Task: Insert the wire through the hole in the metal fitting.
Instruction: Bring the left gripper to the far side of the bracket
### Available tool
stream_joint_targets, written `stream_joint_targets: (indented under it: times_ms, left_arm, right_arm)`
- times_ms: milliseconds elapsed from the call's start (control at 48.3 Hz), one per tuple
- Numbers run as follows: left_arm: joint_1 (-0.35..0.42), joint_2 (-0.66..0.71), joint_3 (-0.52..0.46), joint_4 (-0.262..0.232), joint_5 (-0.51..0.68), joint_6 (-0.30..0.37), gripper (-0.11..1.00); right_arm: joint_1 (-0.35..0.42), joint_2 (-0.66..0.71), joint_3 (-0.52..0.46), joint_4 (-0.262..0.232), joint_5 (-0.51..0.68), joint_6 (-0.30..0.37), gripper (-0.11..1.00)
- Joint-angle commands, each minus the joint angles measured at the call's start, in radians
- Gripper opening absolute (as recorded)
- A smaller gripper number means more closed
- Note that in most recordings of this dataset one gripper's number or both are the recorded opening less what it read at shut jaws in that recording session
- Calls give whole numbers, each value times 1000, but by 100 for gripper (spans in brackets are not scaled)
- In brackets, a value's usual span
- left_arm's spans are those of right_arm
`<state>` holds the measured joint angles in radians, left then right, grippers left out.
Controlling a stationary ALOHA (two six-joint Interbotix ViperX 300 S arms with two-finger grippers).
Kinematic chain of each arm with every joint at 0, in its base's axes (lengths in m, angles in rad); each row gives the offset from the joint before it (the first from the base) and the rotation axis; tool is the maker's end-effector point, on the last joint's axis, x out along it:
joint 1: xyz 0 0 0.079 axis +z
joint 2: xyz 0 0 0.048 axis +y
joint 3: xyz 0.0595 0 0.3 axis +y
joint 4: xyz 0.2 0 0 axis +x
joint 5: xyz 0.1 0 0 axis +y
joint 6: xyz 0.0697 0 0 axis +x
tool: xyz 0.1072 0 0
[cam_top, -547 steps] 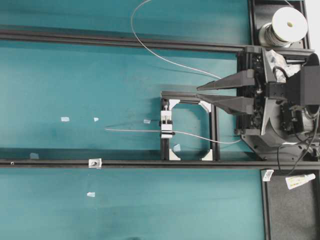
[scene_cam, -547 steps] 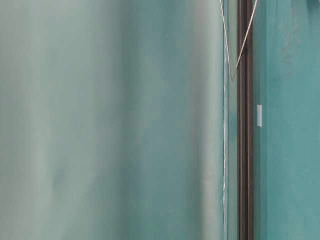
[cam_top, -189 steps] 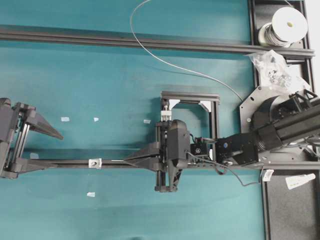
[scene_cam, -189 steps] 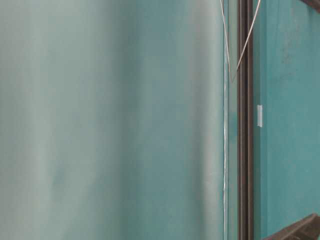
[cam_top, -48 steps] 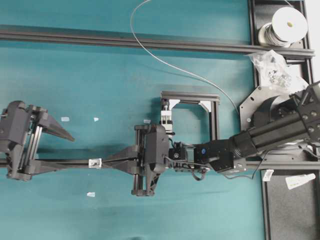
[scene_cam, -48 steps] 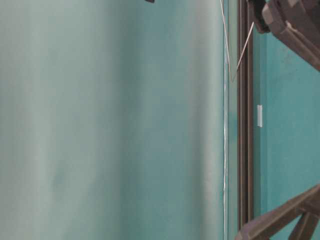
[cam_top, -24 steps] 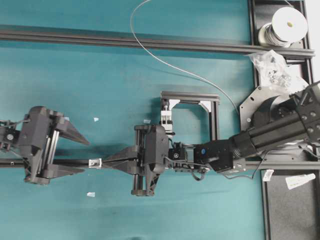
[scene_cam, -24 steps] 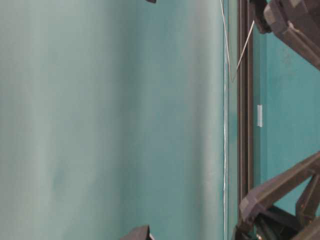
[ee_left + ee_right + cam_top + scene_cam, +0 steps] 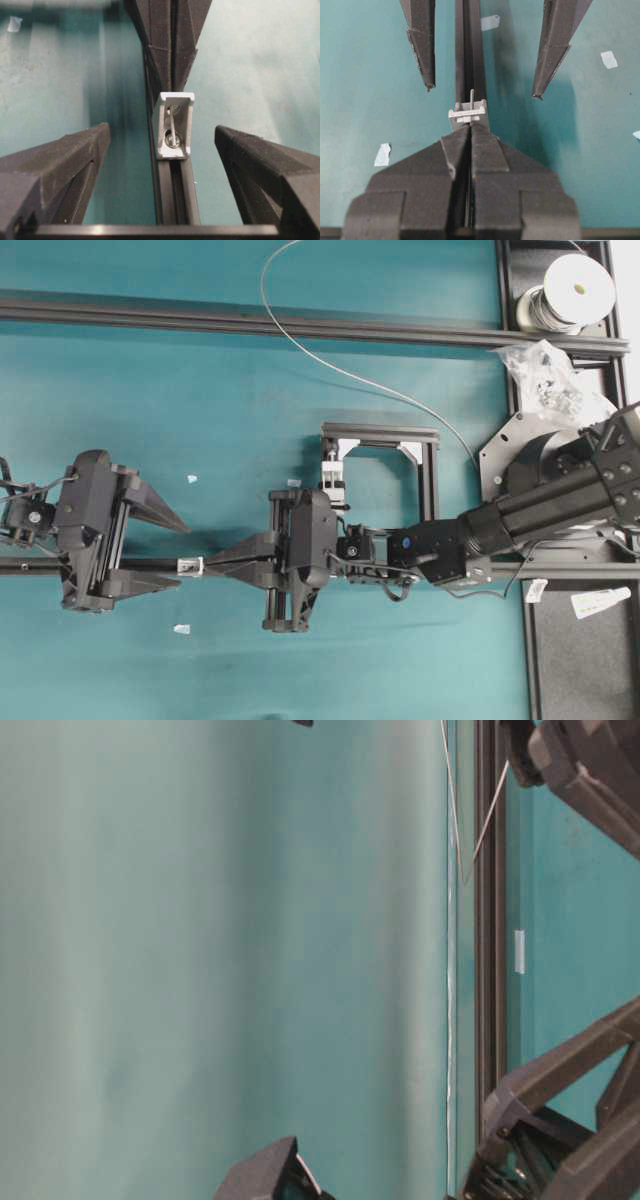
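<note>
The wire needs to be pulled on through the metal fitting, so my left gripper will next grab it by its straight end poking from the hole (image 9: 171, 133).
The metal fitting (image 9: 187, 565) is a small silver bracket sitting on the black rail (image 9: 560, 568). My right gripper (image 9: 207, 565) is shut on the wire (image 9: 263, 282), its tips right against the fitting (image 9: 467, 113). The wire's straight end (image 9: 471, 96) pokes out of the far side of the fitting; in the left wrist view it shows in the hole (image 9: 171, 133) of the fitting (image 9: 183, 107). My left gripper (image 9: 184, 556) stands open, one finger on each side of the fitting, touching nothing. In the right wrist view its fingers (image 9: 422, 45) hang above the rail.
A second rail (image 9: 250, 322) crosses the top of the teal mat. A black square frame (image 9: 380, 430) with a white block (image 9: 333, 480) stands behind my right wrist. A wire spool (image 9: 578, 285) and plastic bag (image 9: 545, 370) sit far right. Tape scraps (image 9: 181, 629) dot the mat.
My left gripper has slid right along the rail until its fingers straddle the fitting. The right arm has moved left and pushed the wire further through the fitting.
</note>
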<state>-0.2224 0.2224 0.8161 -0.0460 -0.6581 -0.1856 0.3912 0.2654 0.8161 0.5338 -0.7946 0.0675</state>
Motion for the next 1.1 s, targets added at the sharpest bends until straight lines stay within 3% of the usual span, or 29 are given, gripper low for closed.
stream_joint_targets:
  times_ms: [0, 269, 849, 973, 1076]
  left_arm:
    - [3, -14, -15, -2, 0, -8, 67]
    - [-3, -15, -20, -2, 38, -8, 24]
    - [-11, -14, -38, -2, 78, -20, 21]
    - [-11, -15, -41, -2, 87, -28, 16]
    - [-11, -14, -48, -2, 104, -40, 6]
  right_arm:
    - [-3, -14, -12, 2, -3, 0, -1]
    - [-2, -14, -14, 2, -3, -2, -1]
    - [-3, -14, -14, 2, -3, -2, -1]
    - [-3, -14, -14, 2, -3, -2, -1]
    - [-3, -14, -14, 2, -3, -2, -1]
